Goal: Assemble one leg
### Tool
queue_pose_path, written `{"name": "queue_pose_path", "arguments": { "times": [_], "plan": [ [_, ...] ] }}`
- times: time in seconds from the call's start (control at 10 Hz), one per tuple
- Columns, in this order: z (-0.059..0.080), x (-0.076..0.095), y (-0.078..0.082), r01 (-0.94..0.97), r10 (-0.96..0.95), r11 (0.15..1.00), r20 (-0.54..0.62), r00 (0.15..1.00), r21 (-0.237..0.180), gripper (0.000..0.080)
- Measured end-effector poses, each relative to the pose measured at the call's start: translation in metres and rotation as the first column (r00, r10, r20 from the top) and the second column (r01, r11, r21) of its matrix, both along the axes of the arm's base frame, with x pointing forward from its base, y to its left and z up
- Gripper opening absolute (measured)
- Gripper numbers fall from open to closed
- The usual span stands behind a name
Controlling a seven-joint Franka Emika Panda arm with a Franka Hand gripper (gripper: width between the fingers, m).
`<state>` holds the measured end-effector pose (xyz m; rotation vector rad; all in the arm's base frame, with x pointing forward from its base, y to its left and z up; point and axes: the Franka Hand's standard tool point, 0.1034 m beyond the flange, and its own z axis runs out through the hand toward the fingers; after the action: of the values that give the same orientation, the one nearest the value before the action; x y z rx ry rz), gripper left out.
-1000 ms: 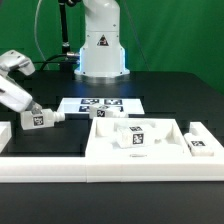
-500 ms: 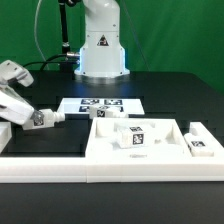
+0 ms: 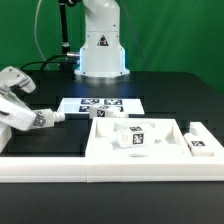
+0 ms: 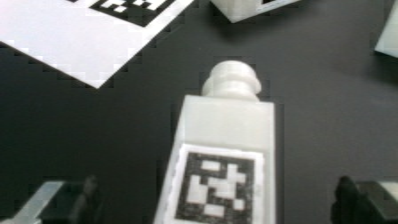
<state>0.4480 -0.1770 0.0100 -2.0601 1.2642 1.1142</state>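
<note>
My gripper's fingers reach down on either side of the tagged body, so my gripper closes next. Closing now would catch the leg.
A white leg (image 3: pixel 42 118) with a tag marker lies on the black table at the exterior view's left, its rounded peg end pointing to the exterior view's right. My gripper (image 3: pixel 30 120) is over its other end. In the wrist view the leg (image 4: pixel 226 140) lies between my two dark fingers (image 4: pixel 63 200), with a clear gap on each side. The gripper (image 4: pixel 214 205) is open and straddles the leg without touching it.
The large white panel (image 3: pixel 120 158) with raised sockets lies in front, with several more legs (image 3: pixel 135 137) on and around it. The marker board (image 3: pixel 100 103) lies behind it and also shows in the wrist view (image 4: pixel 80 35). Part of a white frame (image 3: pixel 5 135) is at the left edge.
The arm has sunk lower. The leg has stayed where it was.
</note>
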Motion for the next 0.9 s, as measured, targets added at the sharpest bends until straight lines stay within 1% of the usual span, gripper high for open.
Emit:
{"name": "queue_pose_path", "arguments": {
  "times": [0.1, 0.2, 0.3, 0.4, 0.5, 0.6, 0.7, 0.8, 0.9],
  "plan": [
    [-0.001, 0.0, -0.002, 0.0, 0.0, 1.0, 0.001, 1.0, -0.001, 0.0649],
    [-0.002, -0.001, -0.001, -0.002, 0.002, 1.0, 0.0, 1.0, 0.0, 0.0527],
    [-0.003, -0.001, -0.001, -0.002, 0.002, 1.0, 0.0, 1.0, -0.001, 0.0527],
    [-0.003, -0.001, -0.001, -0.003, 0.003, 1.0, 0.0, 1.0, 0.0, 0.0388],
    [-0.003, -0.001, -0.001, -0.003, 0.003, 1.0, 0.0, 1.0, 0.0, 0.0286],
    [-0.002, 0.0, 0.0, -0.004, 0.004, 1.0, 0.001, 1.0, 0.0, 0.0286],
    [0.005, 0.004, 0.004, -0.016, 0.016, 1.0, 0.011, 1.0, -0.001, 0.0286],
    [0.018, 0.011, 0.016, -0.035, 0.035, 0.999, 0.026, 0.999, -0.002, 0.0286],
    [0.037, 0.017, 0.036, -0.051, 0.051, 0.999, 0.036, 0.998, -0.006, 0.0286]
  ]
}}
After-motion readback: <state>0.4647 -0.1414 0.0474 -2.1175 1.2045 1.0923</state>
